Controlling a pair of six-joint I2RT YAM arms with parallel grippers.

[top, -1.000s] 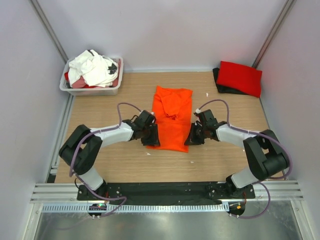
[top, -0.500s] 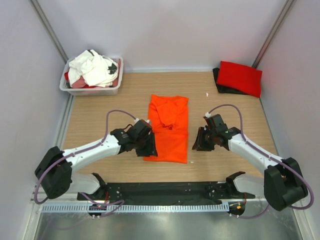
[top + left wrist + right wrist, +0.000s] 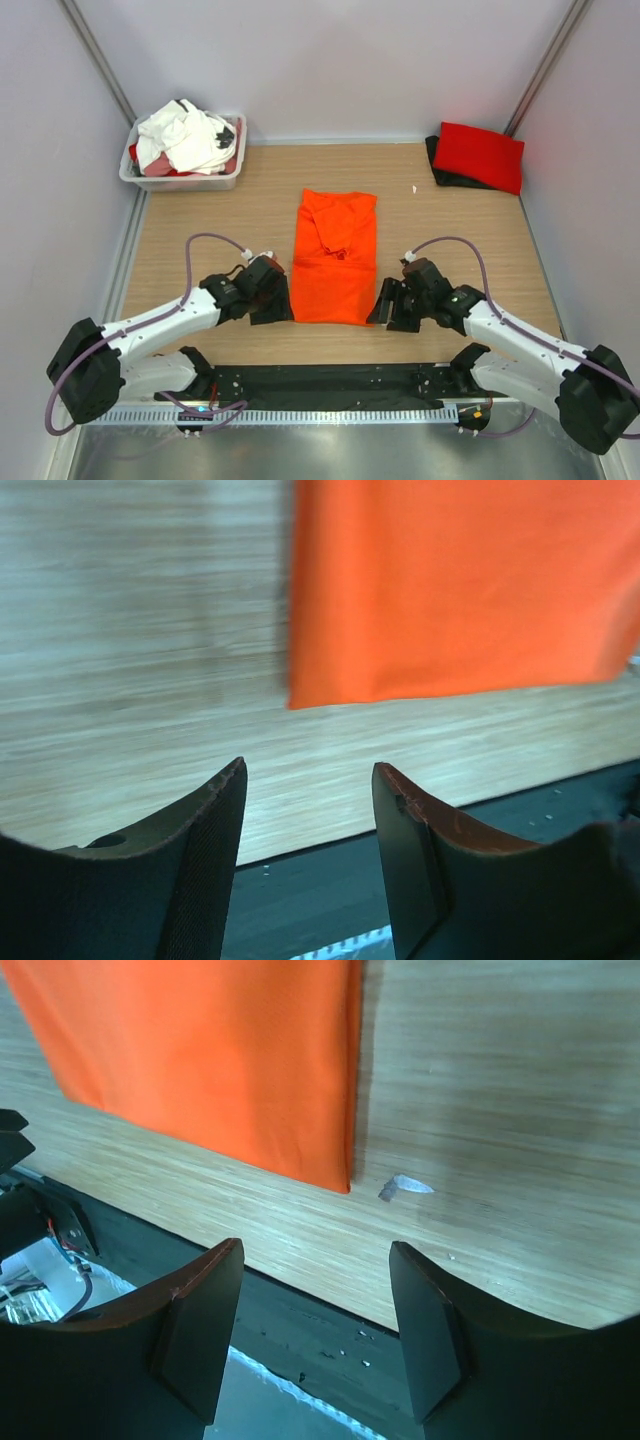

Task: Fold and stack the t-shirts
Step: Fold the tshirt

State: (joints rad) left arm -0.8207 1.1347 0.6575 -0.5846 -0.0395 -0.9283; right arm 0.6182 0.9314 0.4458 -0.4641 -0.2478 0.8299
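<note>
My right gripper grabs the orange t-shirt's near corner (image 3: 368, 321) (image 3: 342, 1182) next, opposite the left gripper's corner, to fold the t-shirt's near edge evenly over.
An orange t-shirt (image 3: 335, 257) lies folded lengthwise into a narrow strip at the table's middle; its near corners show in the wrist views (image 3: 450, 590) (image 3: 220, 1060). My left gripper (image 3: 270, 303) sits just left of the shirt's near-left corner, open and empty (image 3: 308, 780). My right gripper (image 3: 388, 305) sits just right of the near-right corner, also open and empty (image 3: 315, 1260). A folded red t-shirt (image 3: 478, 156) rests on a black one (image 3: 438, 160) at the back right. White shirts (image 3: 185, 135) are heaped in the tub.
A white plastic tub (image 3: 182, 180) stands at the back left corner. A small white scrap (image 3: 405, 1186) lies on the wood beside the shirt's corner. The black base rail (image 3: 330, 382) runs along the near edge. Grey walls close in on three sides.
Both grippers have let go of the orange shirt's near edge and drawn back toward the near edge, opening. The shirt now lies closer to the table's near edge.
</note>
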